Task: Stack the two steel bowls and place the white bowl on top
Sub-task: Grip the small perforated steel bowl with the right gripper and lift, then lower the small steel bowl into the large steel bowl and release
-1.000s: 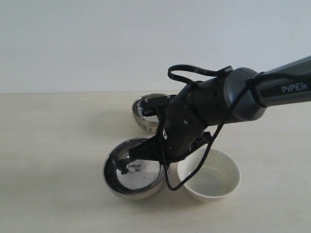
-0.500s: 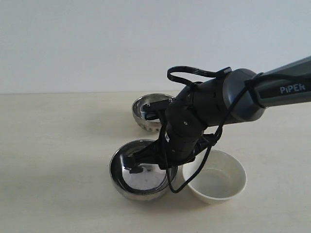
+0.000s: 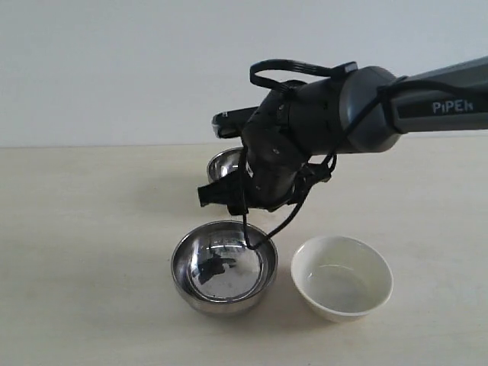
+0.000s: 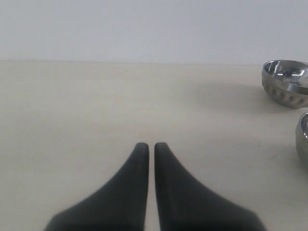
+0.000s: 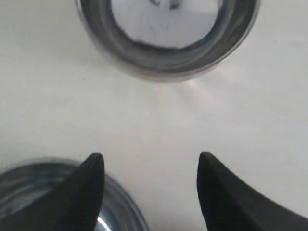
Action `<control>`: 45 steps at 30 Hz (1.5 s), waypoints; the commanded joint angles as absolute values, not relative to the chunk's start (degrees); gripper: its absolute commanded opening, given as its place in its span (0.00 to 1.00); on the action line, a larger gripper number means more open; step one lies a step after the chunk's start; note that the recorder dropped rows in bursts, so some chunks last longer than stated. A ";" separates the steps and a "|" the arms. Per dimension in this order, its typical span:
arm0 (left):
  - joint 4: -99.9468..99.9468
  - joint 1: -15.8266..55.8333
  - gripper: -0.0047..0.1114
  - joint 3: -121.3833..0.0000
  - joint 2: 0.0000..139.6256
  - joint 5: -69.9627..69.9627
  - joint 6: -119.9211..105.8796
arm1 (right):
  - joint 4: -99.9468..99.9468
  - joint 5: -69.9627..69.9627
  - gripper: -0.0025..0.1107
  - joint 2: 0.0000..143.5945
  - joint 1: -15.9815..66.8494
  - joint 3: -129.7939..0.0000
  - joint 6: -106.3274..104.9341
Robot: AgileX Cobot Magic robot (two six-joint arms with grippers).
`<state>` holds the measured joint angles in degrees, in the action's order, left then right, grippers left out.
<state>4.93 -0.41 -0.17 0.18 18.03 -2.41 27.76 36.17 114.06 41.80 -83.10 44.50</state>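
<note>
The smaller steel bowl has to go inside the wider steel bowl, so the robot's right gripper should next grab the smaller one by its rim point(image 3: 211, 163) point(image 5: 211, 66).
The wider steel bowl point(image 3: 223, 267) sits upright on the table, with the white bowl point(image 3: 342, 276) just to its right and apart from it. Farther back, the smaller steel bowl point(image 3: 222, 162) is mostly hidden by my right arm. My right gripper point(image 3: 216, 194) hangs open above the table between the two steel bowls and holds nothing. In the right wrist view the gripper point(image 5: 148, 161) is empty, with the smaller bowl point(image 5: 168, 33) ahead and another steel rim point(image 5: 53, 187) beside one finger. My left gripper point(image 4: 151, 145) is shut and empty, far from the smaller bowl point(image 4: 286, 89).
A pale tabletop point(image 3: 84, 229) runs under everything, with a plain white wall point(image 3: 114, 69) behind it. My right arm point(image 3: 366, 114) reaches in from the right above the bowls, its black cable looping down toward the wider bowl. The wider bowl's edge point(image 4: 303, 139) shows in the left wrist view.
My right gripper has come off the wider steel bowl's rim and risen well above it. The bowl, tilted and sliding right before, now rests level. The white bowl has shifted slightly right.
</note>
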 commanded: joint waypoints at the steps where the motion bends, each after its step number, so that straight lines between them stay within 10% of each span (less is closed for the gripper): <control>1: 4.93 -0.12 0.07 0.00 0.00 17.60 -2.14 | 35.49 37.24 0.47 113.82 39.10 -85.48 56.42; 22: 4.93 -0.12 0.07 0.00 0.00 17.60 -2.14 | 27.12 8.39 0.47 127.11 29.57 -85.36 63.34; 31: 4.93 -0.12 0.07 0.00 0.00 17.60 -2.14 | 27.12 8.73 0.02 127.32 29.83 -85.36 61.96; 45: 4.93 -0.12 0.07 0.00 0.00 17.60 -2.14 | 25.66 17.89 0.02 115.94 32.60 -85.36 52.26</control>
<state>4.93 -0.41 -0.17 0.18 18.03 -2.41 26.83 15.31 119.78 31.64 -85.09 55.61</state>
